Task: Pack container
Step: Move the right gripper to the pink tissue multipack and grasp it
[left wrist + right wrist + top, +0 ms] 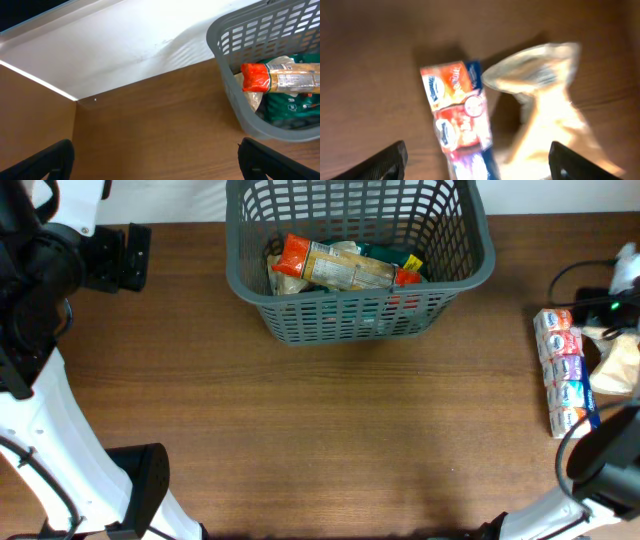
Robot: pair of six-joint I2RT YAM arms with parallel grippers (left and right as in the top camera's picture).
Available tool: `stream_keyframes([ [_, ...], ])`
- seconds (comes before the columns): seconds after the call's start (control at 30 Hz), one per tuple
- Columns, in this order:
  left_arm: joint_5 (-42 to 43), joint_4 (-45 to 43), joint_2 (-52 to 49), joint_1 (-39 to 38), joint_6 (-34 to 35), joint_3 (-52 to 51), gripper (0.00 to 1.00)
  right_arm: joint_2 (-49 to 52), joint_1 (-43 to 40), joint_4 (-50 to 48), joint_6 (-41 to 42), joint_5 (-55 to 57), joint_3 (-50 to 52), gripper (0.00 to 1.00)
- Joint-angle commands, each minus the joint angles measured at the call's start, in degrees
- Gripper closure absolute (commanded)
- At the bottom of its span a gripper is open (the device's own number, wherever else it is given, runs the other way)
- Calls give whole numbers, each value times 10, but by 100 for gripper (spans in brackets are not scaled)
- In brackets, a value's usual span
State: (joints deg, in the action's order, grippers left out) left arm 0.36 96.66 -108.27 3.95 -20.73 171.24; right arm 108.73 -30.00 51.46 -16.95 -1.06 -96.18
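Observation:
The strip can lie lengthwise in the container once my right gripper grabs across the narrow width of the multicoloured strip (pixel 563 370) of packets, which it will do next.
The dark grey lattice container (pixel 470 275) stands at the back middle of the table. It holds an orange-ended packet (pixel 335 265) lying on green packets; all this shows in the left wrist view too (pixel 227 75). My left gripper (pixel 155 162) is open and empty over bare table, left of the container. My right gripper (pixel 477 165) is open above a multicoloured strip of packets (pixel 457 115) and a clear crinkly bag (pixel 550 115) at the table's right edge. In the overhead view the strip (pixel 563 370) and bag (pixel 618 365) lie side by side.
A white wall (pixel 115 45) runs behind the table. Black cables (pixel 585 275) lie at the far right. The left arm's white links and black base (pixel 140 480) occupy the front left.

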Motion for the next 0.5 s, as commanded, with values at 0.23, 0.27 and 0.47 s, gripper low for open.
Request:
stream_keyframes([
  [0.23,-4,0,0,3,5,2,1,79,1,-60,-1,4,79,12],
  [0.27,-4,0,0,3,5,2,1,89,1,-68,-1,6,91,12],
  [0.47,-4,0,0,3,5,2,1,110,2,-104,-1,6,134,27],
])
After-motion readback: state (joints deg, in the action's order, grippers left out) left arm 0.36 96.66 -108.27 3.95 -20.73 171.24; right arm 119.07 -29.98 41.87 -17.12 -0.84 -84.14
